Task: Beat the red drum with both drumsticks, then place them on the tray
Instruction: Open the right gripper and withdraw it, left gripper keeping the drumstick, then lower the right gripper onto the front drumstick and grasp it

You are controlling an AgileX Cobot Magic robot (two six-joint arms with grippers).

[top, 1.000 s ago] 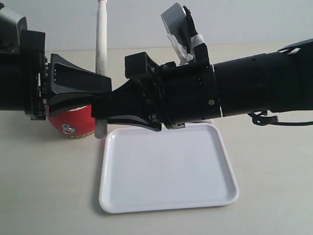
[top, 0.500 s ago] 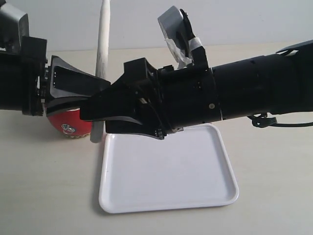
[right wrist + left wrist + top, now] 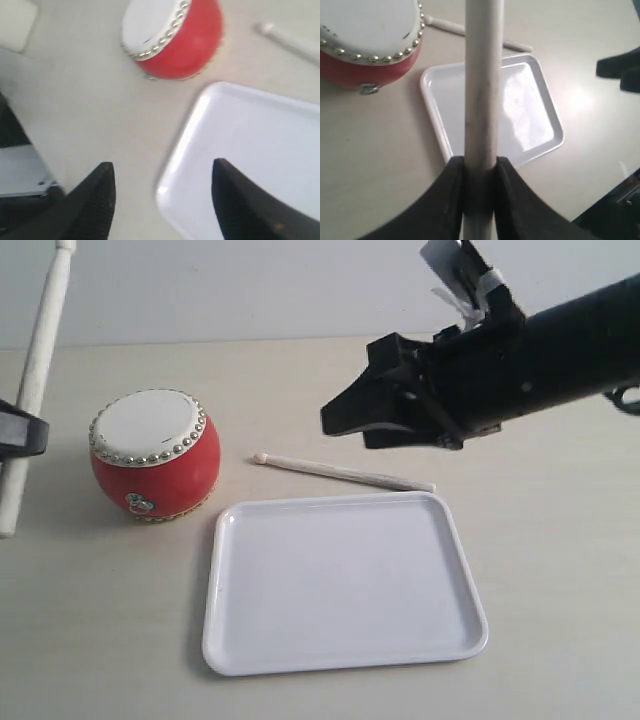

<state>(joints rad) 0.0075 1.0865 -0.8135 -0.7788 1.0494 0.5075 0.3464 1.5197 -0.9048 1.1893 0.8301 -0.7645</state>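
Note:
The red drum is to be beaten with the drumstick's rounded tip (image 3: 261, 458), so the right gripper will next pick up the lying drumstick by its handle end (image 3: 394, 481) and leave that tip free.
The red drum (image 3: 155, 455) stands left of the white tray (image 3: 340, 585). One drumstick (image 3: 340, 472) lies flat on the table just behind the tray's far rim, its tip toward the drum. The other drumstick (image 3: 35, 380) stands nearly upright at the far left, with my left gripper (image 3: 15, 430) shut on it. The left wrist view shows that grip (image 3: 480, 162) on the stick (image 3: 481, 75), with the drum (image 3: 370, 40) and tray (image 3: 520, 115) below. My right gripper (image 3: 345, 420) hovers open and empty above the lying stick; its view (image 3: 162, 167) looks down on the drum (image 3: 175, 40) and tray (image 3: 250, 150).
The right arm (image 3: 540, 350) reaches in from the right, above the table behind the tray. The beige tabletop (image 3: 560, 570) runs bare to the right of and in front of the tray. A pale wall (image 3: 250, 290) closes off the back.
Both arms have drawn apart from over the drum. The left went left with its stick, and the right went right and up. The drum top and the lying stick now show.

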